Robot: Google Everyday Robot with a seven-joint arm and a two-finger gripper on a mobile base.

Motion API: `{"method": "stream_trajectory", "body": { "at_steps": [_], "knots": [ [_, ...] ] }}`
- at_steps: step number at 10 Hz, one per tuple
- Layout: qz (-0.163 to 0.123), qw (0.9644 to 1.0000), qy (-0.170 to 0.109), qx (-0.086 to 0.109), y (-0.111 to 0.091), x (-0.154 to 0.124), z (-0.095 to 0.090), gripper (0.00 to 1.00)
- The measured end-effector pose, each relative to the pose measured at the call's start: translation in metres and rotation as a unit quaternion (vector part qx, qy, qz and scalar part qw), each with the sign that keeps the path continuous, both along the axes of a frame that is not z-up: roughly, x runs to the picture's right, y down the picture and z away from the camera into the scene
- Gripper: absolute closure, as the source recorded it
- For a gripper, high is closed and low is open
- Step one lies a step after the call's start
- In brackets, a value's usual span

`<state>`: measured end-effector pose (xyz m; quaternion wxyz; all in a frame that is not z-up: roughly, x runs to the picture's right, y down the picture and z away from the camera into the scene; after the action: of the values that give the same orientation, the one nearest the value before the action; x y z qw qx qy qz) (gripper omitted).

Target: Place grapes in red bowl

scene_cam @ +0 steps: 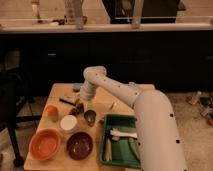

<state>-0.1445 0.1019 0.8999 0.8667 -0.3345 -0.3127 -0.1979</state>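
My gripper needs to grab the small dark grapes by their stem end (80, 104) next, so it can put the grapes in the red bowl (45, 144).
The grapes (76, 109) are a small dark knobbly bunch on the wooden table, between the orange cup and the metal cup. My gripper (83, 103) hangs from the white arm right above them, a little to their right, with its fingers open around nothing. The red bowl (45, 144) is a bright orange-red dish at the table's front left corner, well in front of the grapes and left of a dark maroon bowl (80, 145).
A small orange cup (51, 111), a white bowl (68, 122) and a metal cup (90, 117) stand close around the grapes. A dark flat bar (65, 101) lies behind them. A green tray (120, 141) with utensils fills the front right. An office chair (10, 105) stands to the left.
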Motion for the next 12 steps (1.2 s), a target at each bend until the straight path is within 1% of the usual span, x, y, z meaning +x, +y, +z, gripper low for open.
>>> {"method": "stream_trajectory", "body": {
  "at_steps": [5, 10, 11, 12],
  "knots": [
    [0.003, 0.9998, 0.002, -0.018, 0.012, 0.008, 0.009, 0.2],
    [-0.011, 0.9994, -0.004, -0.033, 0.017, 0.002, 0.021, 0.2],
    [-0.016, 0.9992, -0.007, -0.036, 0.019, -0.001, 0.023, 0.22],
    [-0.02, 0.9991, -0.009, -0.037, 0.02, -0.002, 0.024, 0.27]
  ]
}}
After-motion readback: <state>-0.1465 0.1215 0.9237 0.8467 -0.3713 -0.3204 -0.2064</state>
